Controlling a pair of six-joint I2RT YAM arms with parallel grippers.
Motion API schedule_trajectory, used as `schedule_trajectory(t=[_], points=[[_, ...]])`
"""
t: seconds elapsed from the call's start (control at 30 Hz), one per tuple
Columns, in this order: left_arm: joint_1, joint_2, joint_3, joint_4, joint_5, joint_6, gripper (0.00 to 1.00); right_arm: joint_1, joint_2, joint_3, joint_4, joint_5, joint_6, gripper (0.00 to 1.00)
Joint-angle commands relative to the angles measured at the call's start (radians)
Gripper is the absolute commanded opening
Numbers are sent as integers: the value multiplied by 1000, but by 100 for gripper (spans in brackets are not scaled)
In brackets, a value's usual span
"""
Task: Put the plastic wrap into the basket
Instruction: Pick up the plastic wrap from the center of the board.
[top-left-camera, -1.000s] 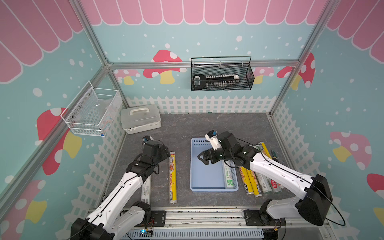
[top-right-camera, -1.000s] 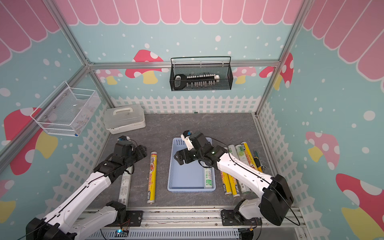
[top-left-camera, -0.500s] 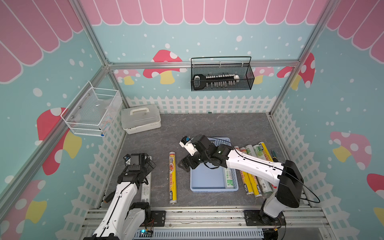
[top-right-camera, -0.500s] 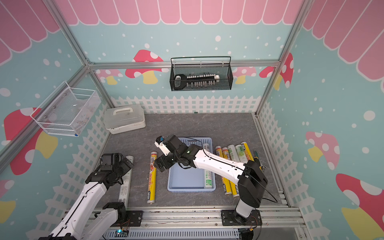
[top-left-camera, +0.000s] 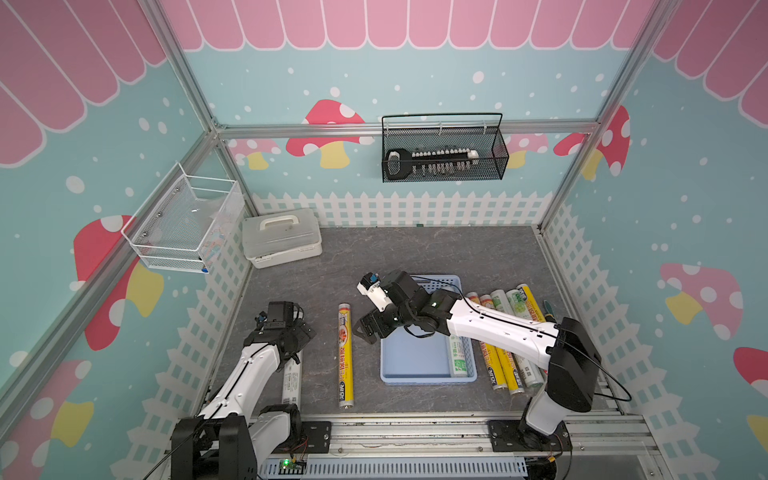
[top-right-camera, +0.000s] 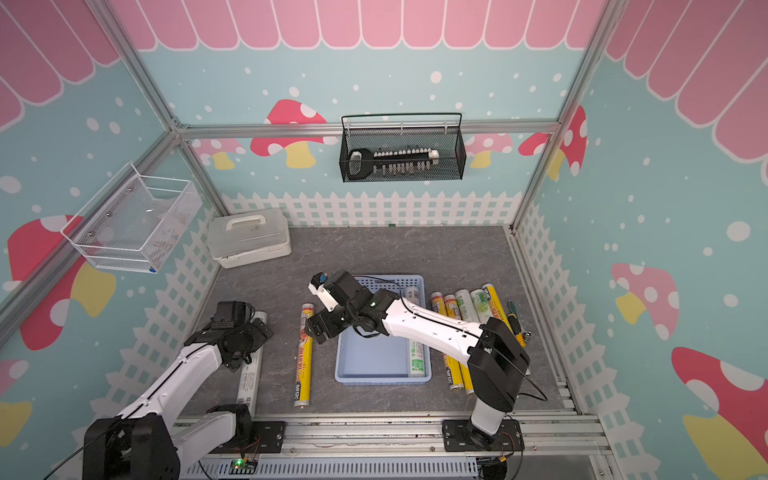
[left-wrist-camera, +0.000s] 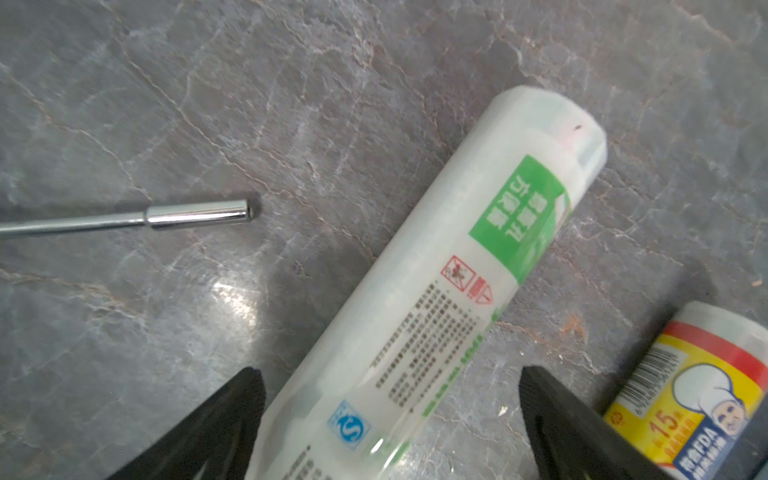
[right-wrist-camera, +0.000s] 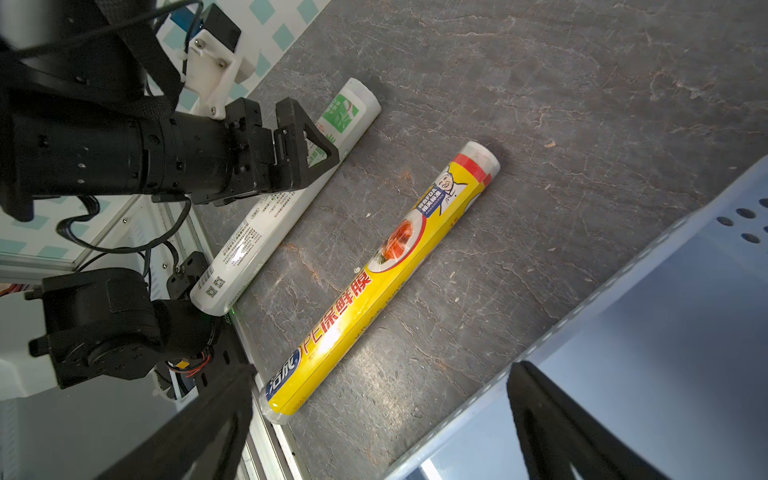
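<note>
I should grab the white roll around its body next, with my left gripper across its long sides. Both ends of the roll stay free, so I can lay it lengthwise in the basket.
The basket (top-left-camera: 409, 361) is a light blue tray at the table's middle, with one white, green-labelled plastic wrap roll (top-left-camera: 456, 358) lying along its right wall. A yellow roll (top-left-camera: 345, 353) lies left of it. A white roll (left-wrist-camera: 436, 299) lies by the left fence. My left gripper (left-wrist-camera: 390, 415) is open and straddles that roll without touching it. My right gripper (right-wrist-camera: 382, 374) is open and empty. It hangs over the basket's left rim (right-wrist-camera: 552, 332) and the bare table beside the yellow roll (right-wrist-camera: 374, 282). Several more rolls (top-left-camera: 505, 365) lie right of the basket.
A white lidded box (top-left-camera: 282, 237) stands at the back left. A black wire basket (top-left-camera: 442, 151) hangs on the back wall and a white one (top-left-camera: 183, 224) on the left wall. A chrome rod (left-wrist-camera: 195, 216) lies near the white roll. A screwdriver (top-left-camera: 549, 309) lies far right.
My left arm drew back toward the left fence and came down over the white roll with its jaws opening. My right arm swung left from above the basket to its left rim.
</note>
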Motion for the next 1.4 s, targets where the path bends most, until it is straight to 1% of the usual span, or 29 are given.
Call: schedule_trajectory(t=[0.0, 0.07, 0.17, 0.3, 0.43, 0.53, 0.63, 0.8, 0.93, 1.17, 1.23, 1.37], points=[[5, 33, -8, 41, 38, 29, 96, 4, 16, 1, -5, 14, 10, 98], [-3, 51, -19, 60, 59, 38, 93, 4, 7, -11, -6, 42, 12, 98], [-22, 70, -25, 73, 69, 41, 89, 5, 1, -15, -6, 48, 11, 98], [-92, 102, -7, 73, 65, 45, 85, 5, 0, -19, -6, 46, 14, 98], [-154, 144, 7, 61, 42, 49, 75, 5, -4, -29, -6, 48, 16, 98], [-180, 177, 19, 20, 41, 47, 76, 5, -13, -38, -6, 58, 16, 98], [-247, 182, 32, -26, -18, 31, 77, 5, -20, -50, -8, 75, 12, 98], [-299, 168, 43, -95, -60, -2, 77, 3, -33, -63, -24, 106, 8, 99], [-315, 131, 23, -107, -86, -29, 76, 3, -53, -90, -20, 133, 15, 99], [-328, 176, 39, -113, -108, -16, 66, 2, -79, -118, -18, 155, 20, 99], [-330, 189, 44, -111, -114, -10, 66, 1, -85, -123, -18, 161, 21, 99], [-330, 212, 56, -102, -121, 9, 70, 2, -95, -133, -18, 172, 24, 99]])
